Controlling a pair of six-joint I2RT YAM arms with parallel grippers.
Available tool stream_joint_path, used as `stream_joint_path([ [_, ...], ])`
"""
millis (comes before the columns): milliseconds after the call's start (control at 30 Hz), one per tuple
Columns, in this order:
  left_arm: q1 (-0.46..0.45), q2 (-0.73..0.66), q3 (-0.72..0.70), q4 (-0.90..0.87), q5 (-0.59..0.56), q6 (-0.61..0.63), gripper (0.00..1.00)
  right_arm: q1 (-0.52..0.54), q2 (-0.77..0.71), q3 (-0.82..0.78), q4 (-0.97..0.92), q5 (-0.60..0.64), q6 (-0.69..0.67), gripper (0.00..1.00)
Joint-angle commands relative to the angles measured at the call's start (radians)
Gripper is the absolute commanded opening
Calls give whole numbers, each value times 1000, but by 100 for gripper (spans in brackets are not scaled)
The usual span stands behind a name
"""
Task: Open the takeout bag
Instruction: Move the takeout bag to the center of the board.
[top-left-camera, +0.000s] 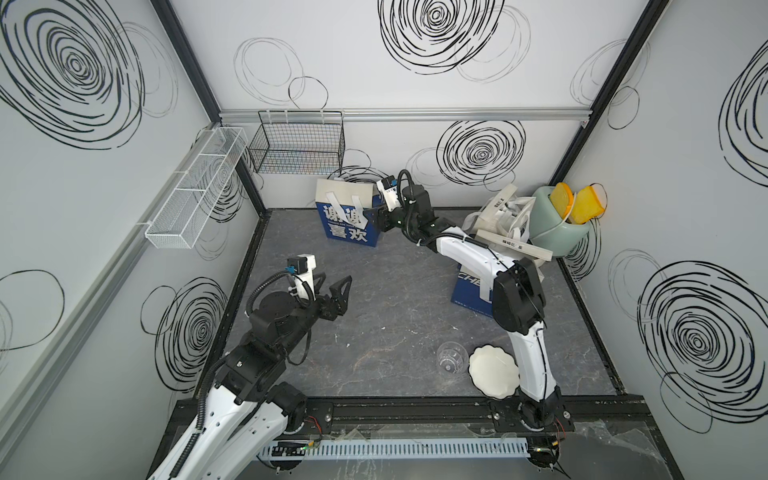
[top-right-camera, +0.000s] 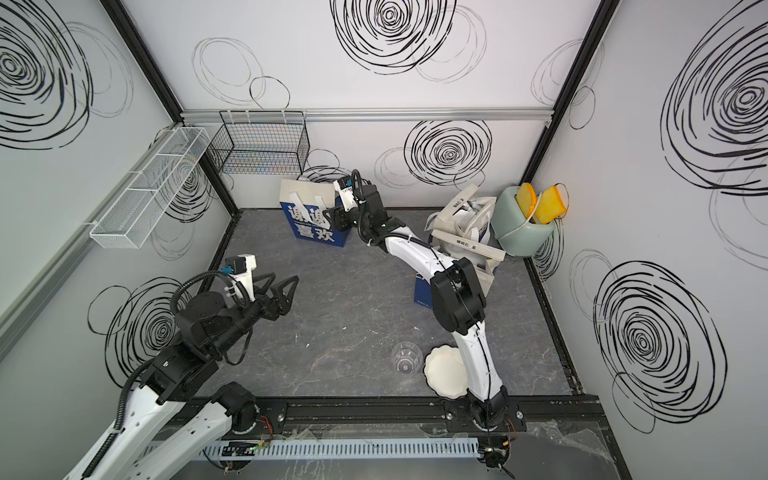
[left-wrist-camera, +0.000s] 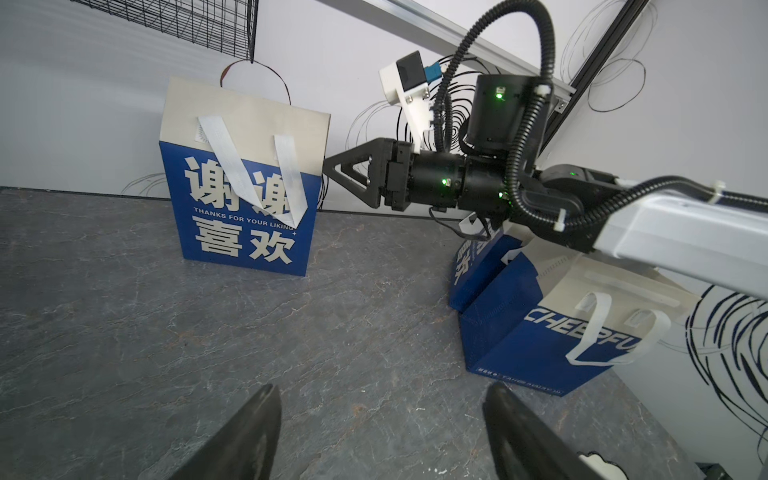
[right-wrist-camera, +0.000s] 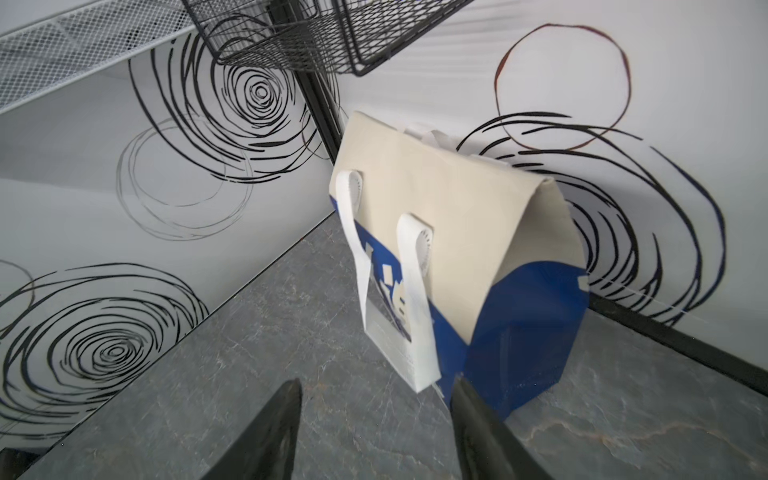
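The robot's right gripper should next pinch the front side edge of the takeout bag, so the folded top and the white handles stay free to open.
The takeout bag (top-left-camera: 347, 216) (top-right-camera: 311, 214) stands upright against the back wall. It is blue below and cream above, with white characters, and its top is folded shut. White handles hang down its front (left-wrist-camera: 241, 187). My right gripper (top-left-camera: 368, 218) (top-right-camera: 330, 214) is at the bag's right edge, open, with nothing between its fingers. In the right wrist view the bag (right-wrist-camera: 457, 249) is just beyond the right gripper (right-wrist-camera: 376, 386), and one finger lies close by its blue side. My left gripper (top-left-camera: 334, 282) (top-right-camera: 284, 279) (left-wrist-camera: 382, 388) hovers open over the floor, well short of the bag.
A second blue bag (top-left-camera: 467, 286) (left-wrist-camera: 540, 345) stands under the right arm, with cream bags (top-left-camera: 503, 220) piled behind it. A green bin (top-left-camera: 557, 232) sits in the back right corner. A clear cup (top-left-camera: 451, 357) and a white plate (top-left-camera: 494, 372) lie near the front. A black wire basket (top-left-camera: 297, 141) hangs above the bag.
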Motion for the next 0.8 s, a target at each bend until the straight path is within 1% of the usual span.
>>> stream_joint_path([
  [0,9,-44,-26,-49,-9,45,81,-15,72,125,-57,-1,3,61],
  [133,8,-101,-77,-61,-33,50,81,-20,188,299,-122,-7,8,60],
  [233,-17,-138,-81,-54,-37,52,81,-25,235,351,-99,-37,22,60],
  [300,-23,-157,-87,-46,-40,58,81,-33,264,379,-86,-62,48,56],
  [433,-23,-172,-87,-46,-47,67,80,-36,283,395,-63,-111,69,41],
  [633,-12,-161,-86,-47,-38,65,80,-28,262,376,-54,-166,68,3],
  [667,-10,-162,-86,-46,-38,66,80,-26,250,363,-52,-168,69,0],
  [767,-3,-171,-90,-41,-35,64,80,-9,206,315,-41,-161,52,0],
])
